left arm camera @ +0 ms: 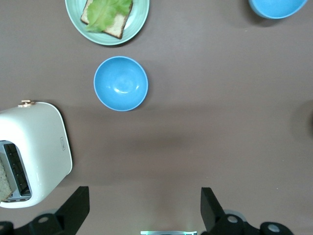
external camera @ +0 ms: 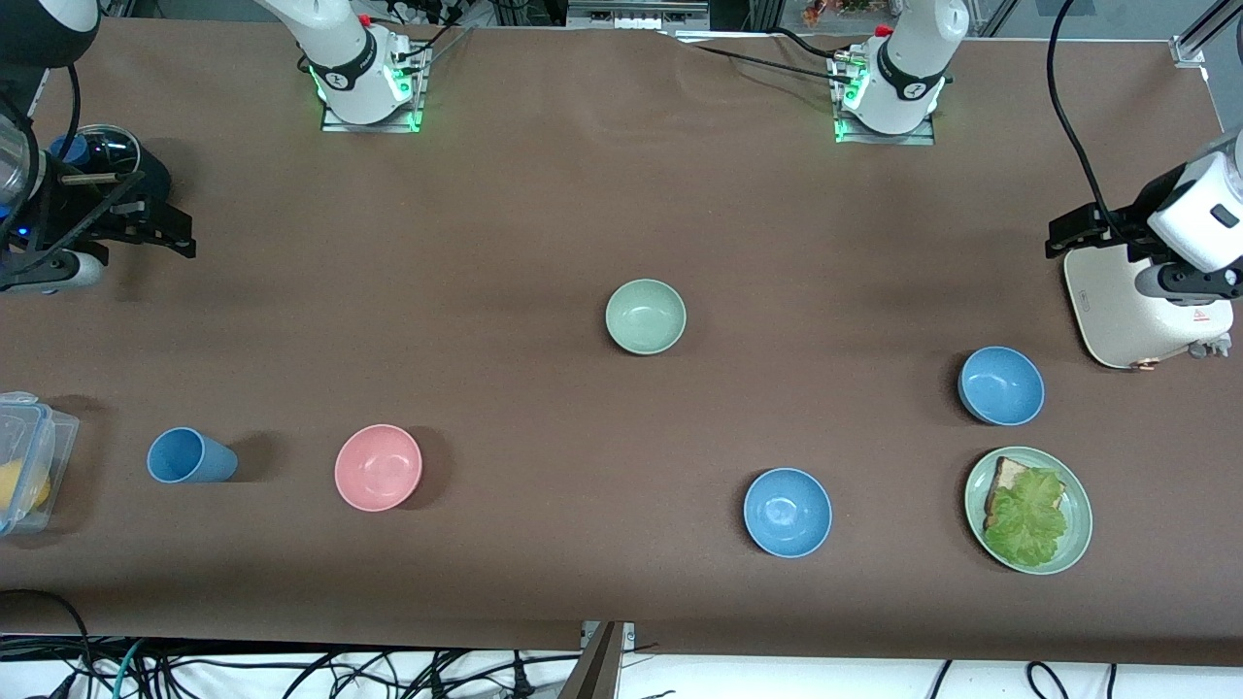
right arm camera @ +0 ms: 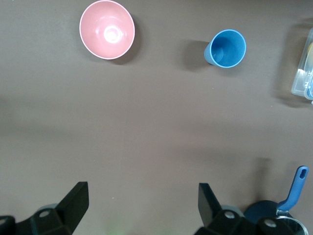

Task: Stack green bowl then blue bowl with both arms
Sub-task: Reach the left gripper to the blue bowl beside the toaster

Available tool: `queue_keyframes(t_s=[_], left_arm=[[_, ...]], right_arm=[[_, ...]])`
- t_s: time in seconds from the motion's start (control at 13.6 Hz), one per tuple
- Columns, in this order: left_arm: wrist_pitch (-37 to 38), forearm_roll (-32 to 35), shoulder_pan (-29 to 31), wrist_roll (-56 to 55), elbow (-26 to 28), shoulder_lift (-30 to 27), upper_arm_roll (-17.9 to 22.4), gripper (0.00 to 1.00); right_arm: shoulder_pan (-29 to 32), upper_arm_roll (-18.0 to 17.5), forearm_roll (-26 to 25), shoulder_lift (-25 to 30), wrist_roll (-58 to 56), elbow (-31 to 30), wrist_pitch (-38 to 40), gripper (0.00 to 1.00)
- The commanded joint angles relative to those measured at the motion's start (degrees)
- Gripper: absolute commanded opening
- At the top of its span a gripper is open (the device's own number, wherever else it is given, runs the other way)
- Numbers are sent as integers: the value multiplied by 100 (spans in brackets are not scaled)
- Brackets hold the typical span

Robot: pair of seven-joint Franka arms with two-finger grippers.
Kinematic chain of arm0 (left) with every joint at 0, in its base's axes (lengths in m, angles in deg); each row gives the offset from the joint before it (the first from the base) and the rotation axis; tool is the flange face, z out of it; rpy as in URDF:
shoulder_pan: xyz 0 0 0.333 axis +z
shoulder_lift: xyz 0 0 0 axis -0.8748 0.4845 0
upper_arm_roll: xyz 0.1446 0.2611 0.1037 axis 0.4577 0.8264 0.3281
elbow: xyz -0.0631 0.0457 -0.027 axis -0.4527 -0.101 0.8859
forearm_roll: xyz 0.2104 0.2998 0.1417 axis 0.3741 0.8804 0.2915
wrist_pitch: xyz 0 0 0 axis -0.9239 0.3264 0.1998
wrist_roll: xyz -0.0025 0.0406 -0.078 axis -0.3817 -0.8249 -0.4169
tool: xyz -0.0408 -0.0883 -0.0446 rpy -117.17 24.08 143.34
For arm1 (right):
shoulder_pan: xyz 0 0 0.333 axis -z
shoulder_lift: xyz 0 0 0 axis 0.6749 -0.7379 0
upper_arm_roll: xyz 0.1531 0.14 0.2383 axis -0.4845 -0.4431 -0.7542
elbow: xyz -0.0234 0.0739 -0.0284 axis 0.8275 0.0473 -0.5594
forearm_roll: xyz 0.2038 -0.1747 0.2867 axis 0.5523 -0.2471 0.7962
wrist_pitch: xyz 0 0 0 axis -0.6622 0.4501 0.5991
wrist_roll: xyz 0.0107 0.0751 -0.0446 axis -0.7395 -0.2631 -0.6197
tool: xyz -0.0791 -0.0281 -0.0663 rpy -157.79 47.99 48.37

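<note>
I should grab the blue bowl beside the toaster by its rim (external camera: 1000, 349) with my left gripper next, so that it can be stacked in the green bowl (external camera: 646, 316).
The pale green bowl (external camera: 646, 316) sits upright near the table's middle. One blue bowl (external camera: 1001, 385) stands by the toaster and also shows in the left wrist view (left arm camera: 121, 83). A second blue bowl (external camera: 788, 512) sits nearer the front camera and shows at the edge of the left wrist view (left arm camera: 279, 6). My left gripper (external camera: 1063, 236) hangs open and empty over the left arm's end of the table, beside the toaster; its jaws are wide apart in its wrist view (left arm camera: 144, 210). My right gripper (external camera: 173, 233) hangs open and empty over the right arm's end (right arm camera: 142, 208).
A white toaster (external camera: 1136, 311) and a green plate (external camera: 1076, 544) with bread and lettuce stand at the left arm's end. A pink bowl (external camera: 378, 467), a blue cup (external camera: 189, 456), a clear plastic box (external camera: 29, 456) and a dark lidded pot (external camera: 107, 155) are toward the right arm's end.
</note>
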Motion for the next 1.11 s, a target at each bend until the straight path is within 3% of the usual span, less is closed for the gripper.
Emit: queue_keyframes(t_s=[0.0, 0.29, 0.66, 1.03], left_arm=[[-366, -78, 376, 331, -105, 431, -10, 100], [-973, -78, 843, 1903, -44, 1056, -18, 100], [-2361, -95, 1125, 3108, 518, 1636, -18, 100], [-4477, -174, 1240, 3795, 1721, 1980, -54, 100]], right_arm=[[60, -78, -65, -3, -56, 61, -29, 99], [60, -78, -48, -30, -57, 70, -29, 99], [69, -78, -39, -30, -39, 70, -12, 99], [60, -78, -39, -30, -39, 70, -3, 99]])
